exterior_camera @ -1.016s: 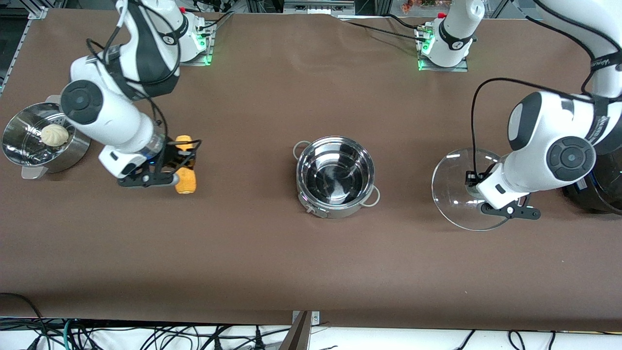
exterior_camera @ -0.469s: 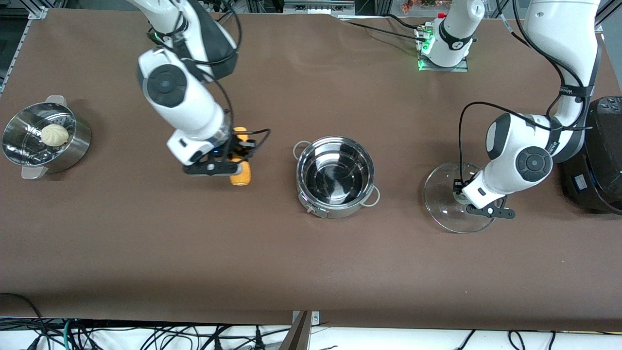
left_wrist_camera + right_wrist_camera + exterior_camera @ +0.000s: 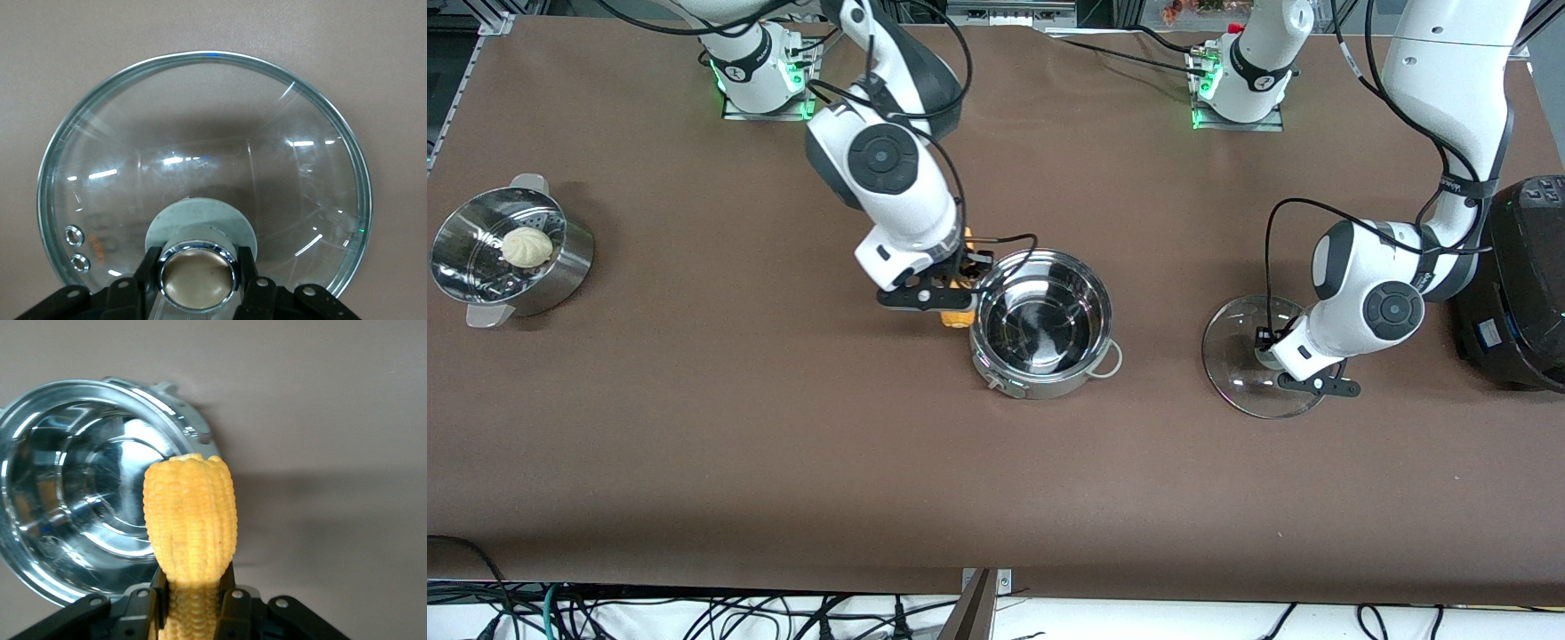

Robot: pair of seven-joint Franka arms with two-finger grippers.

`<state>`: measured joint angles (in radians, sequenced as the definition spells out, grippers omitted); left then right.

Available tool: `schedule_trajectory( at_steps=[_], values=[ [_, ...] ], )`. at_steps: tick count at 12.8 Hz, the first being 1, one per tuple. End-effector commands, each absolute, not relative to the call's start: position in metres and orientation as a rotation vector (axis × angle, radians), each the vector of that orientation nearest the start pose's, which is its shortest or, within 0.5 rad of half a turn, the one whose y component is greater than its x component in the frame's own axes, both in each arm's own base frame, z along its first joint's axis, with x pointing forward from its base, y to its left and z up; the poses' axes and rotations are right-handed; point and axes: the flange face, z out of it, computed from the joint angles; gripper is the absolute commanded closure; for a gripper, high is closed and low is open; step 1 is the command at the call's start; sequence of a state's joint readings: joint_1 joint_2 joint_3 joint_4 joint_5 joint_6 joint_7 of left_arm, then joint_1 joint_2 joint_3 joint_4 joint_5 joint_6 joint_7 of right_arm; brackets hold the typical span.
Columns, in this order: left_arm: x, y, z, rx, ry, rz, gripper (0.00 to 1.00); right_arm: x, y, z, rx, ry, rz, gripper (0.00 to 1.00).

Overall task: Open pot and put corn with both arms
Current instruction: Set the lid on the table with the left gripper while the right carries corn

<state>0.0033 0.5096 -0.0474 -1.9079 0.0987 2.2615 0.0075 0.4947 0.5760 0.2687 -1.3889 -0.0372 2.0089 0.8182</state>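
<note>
The yellow corn point(image 3: 959, 316) hangs short of the opening in the front view, so my right gripper should move it about 10 cm across, over the steel pot's opening point(image 3: 1045, 316), and about 8 cm down before releasing it.
The open steel pot point(image 3: 1040, 322) stands mid-table, its shiny inside point(image 3: 73, 520) bare. My right gripper point(image 3: 945, 293) hangs just beside the pot's rim, on the side toward the right arm's end, shut on the yellow corn point(image 3: 959, 316). In the right wrist view the corn point(image 3: 190, 520) sticks out past the fingers point(image 3: 230, 583), overlapping the rim. My left gripper point(image 3: 1282, 363) is shut on the knob point(image 3: 198, 279) of the glass lid point(image 3: 1245, 356), held low over the table toward the left arm's end. The lid point(image 3: 200, 133) is level; whether it touches the table I cannot tell.
A perforated steamer bowl point(image 3: 480, 267) holding a pale bun point(image 3: 527, 246) sits at the right arm's end of the table. A large black cooker point(image 3: 1525, 284) stands at the left arm's end, close to the left arm's elbow.
The right arm has carried the corn from near the steamer bowl across to the pot's rim. The left arm has lowered the lid and shifted it slightly toward the pot.
</note>
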Motion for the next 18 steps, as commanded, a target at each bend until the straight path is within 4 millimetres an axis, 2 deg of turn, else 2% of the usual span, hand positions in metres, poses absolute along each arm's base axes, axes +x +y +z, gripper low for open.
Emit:
schedule_trajectory(
  at_steps=[1, 5, 9, 12, 16, 17, 18],
  values=[
    [0.615, -0.022, 0.221, -3.076, 0.202, 0.216, 0.01, 0.546, 0.506, 0.387, -3.001, 0.156, -0.009, 1.0],
    [0.616, -0.022, 0.228, -3.075, 0.203, 0.214, 0.0, 0.533, 0.532, 0.381, -3.017, 0.199, -0.053, 1.0],
    [0.62, -0.023, 0.263, -3.073, 0.202, 0.167, 0.0, 0.534, 0.556, 0.368, -3.008, 0.267, -0.091, 1.0],
    [0.625, -0.022, 0.31, -3.067, 0.239, 0.128, 0.0, 0.531, 0.57, 0.351, -3.002, 0.297, -0.113, 1.0],
    [0.647, -0.033, 0.402, -3.055, 0.246, 0.206, 0.0, 0.524, 0.582, 0.339, -3.005, 0.296, -0.153, 1.0],
    [0.652, -0.038, 0.423, -3.054, 0.251, 0.187, 0.0, 0.524, 0.582, 0.338, -3.006, 0.296, -0.154, 1.0],
    [0.652, -0.04, 0.434, -3.054, 0.25, 0.196, 0.0, 0.523, 0.583, 0.338, -3.006, 0.291, -0.154, 1.0]
  ],
)
